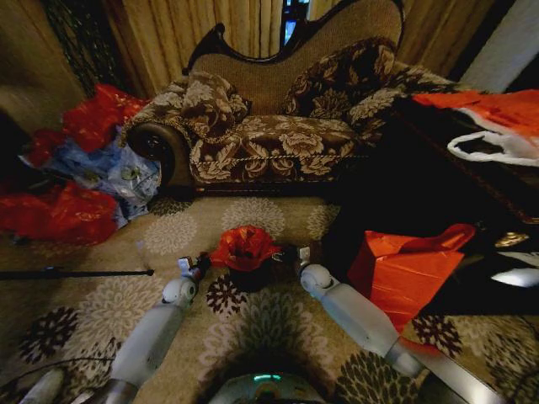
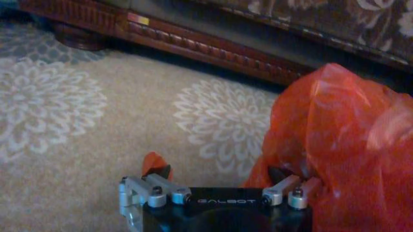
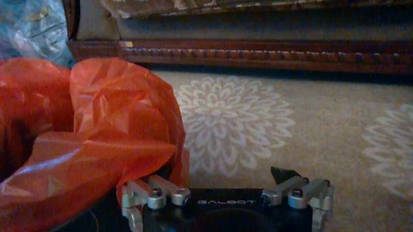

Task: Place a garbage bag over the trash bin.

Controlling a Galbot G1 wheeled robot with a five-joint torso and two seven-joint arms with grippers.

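The thin red plastic (image 1: 246, 241) hangs bunched and slack over the bin, so the robot's left gripper should next grab the garbage bag by its loose hanging edge (image 1: 215, 259).
The trash bin (image 1: 251, 278) is a small black cylinder on the patterned carpet just ahead of me. The garbage bag (image 1: 244, 246), thin crinkly red plastic, is bunched over its top and hides the rim. My left gripper (image 1: 195, 268) is close beside the bin on its left and my right gripper (image 1: 301, 256) on its right. In the left wrist view the left gripper (image 2: 219, 171) is open, with one finger tucked against the garbage bag (image 2: 348, 145). In the right wrist view the right gripper (image 3: 223, 174) is open too, and the garbage bag (image 3: 96, 140) covers one finger.
A carved sofa (image 1: 278, 126) stands behind the bin. A stiffer orange-red bag (image 1: 404, 269) stands to the right by a dark table (image 1: 438, 185). Heaped red and blue bags (image 1: 84, 168) lie at the left, and a black rod (image 1: 76, 272) lies on the carpet.
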